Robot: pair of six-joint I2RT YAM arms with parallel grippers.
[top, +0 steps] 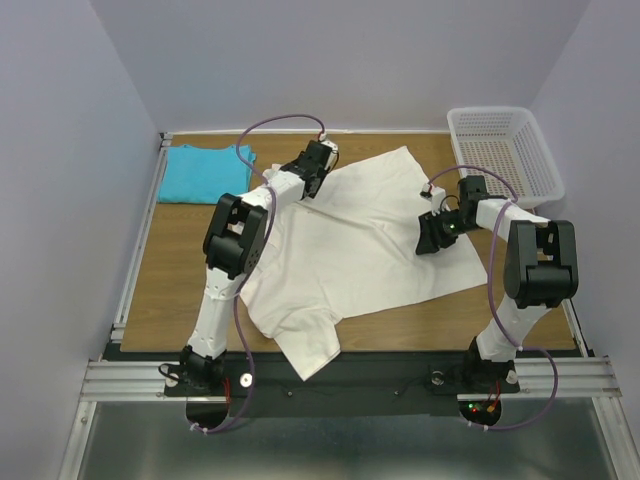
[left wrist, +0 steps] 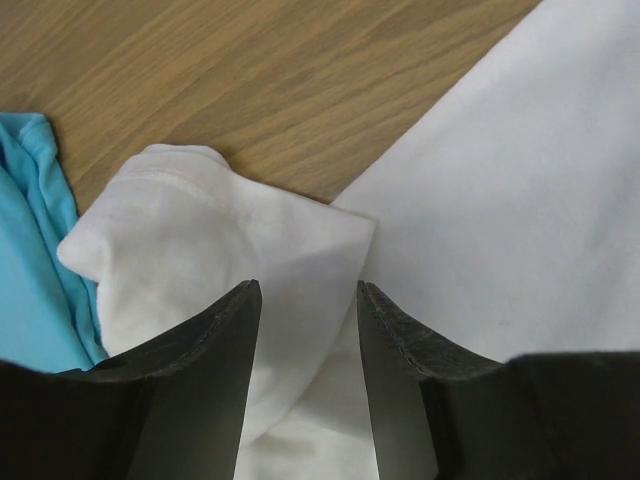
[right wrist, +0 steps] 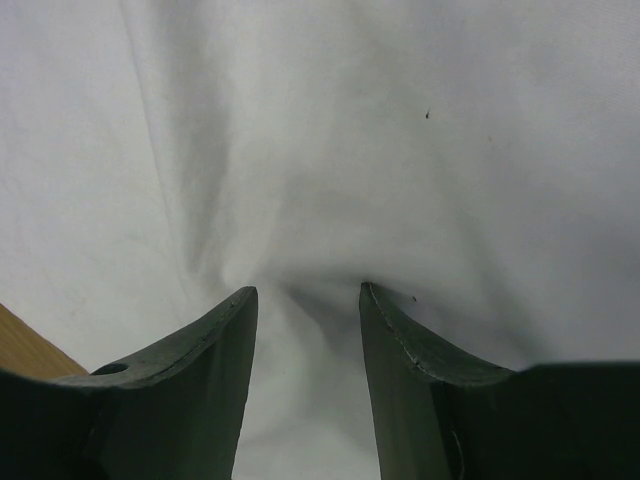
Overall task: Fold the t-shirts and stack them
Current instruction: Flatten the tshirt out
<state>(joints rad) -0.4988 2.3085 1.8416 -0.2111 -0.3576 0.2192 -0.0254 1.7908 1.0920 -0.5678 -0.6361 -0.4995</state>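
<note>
I need to grab the cream t-shirt (top: 350, 240) next with my left gripper by its bunched sleeve fold, to lift it and spread it flat for folding.
The large cream t-shirt (top: 350, 240) lies spread and rumpled across the middle of the table. Its bunched sleeve (left wrist: 200, 230) lies beside the turquoise t-shirt (left wrist: 30, 260). That turquoise t-shirt (top: 205, 172) lies flat at the far left corner. My left gripper (top: 305, 180) hangs over the cream shirt's upper left part, and its jaws (left wrist: 308, 290) stand open over the sleeve fold. My right gripper (top: 432, 240) is down on the shirt's right side. It is open (right wrist: 308, 292), and the tips press into the cream cloth (right wrist: 350, 150), which puckers between them.
A white perforated basket (top: 505, 150) stands at the far right corner. Bare wooden tabletop (top: 170, 270) shows to the left of the cream shirt and along the front (top: 450, 320). Walls close in on the left, back and right.
</note>
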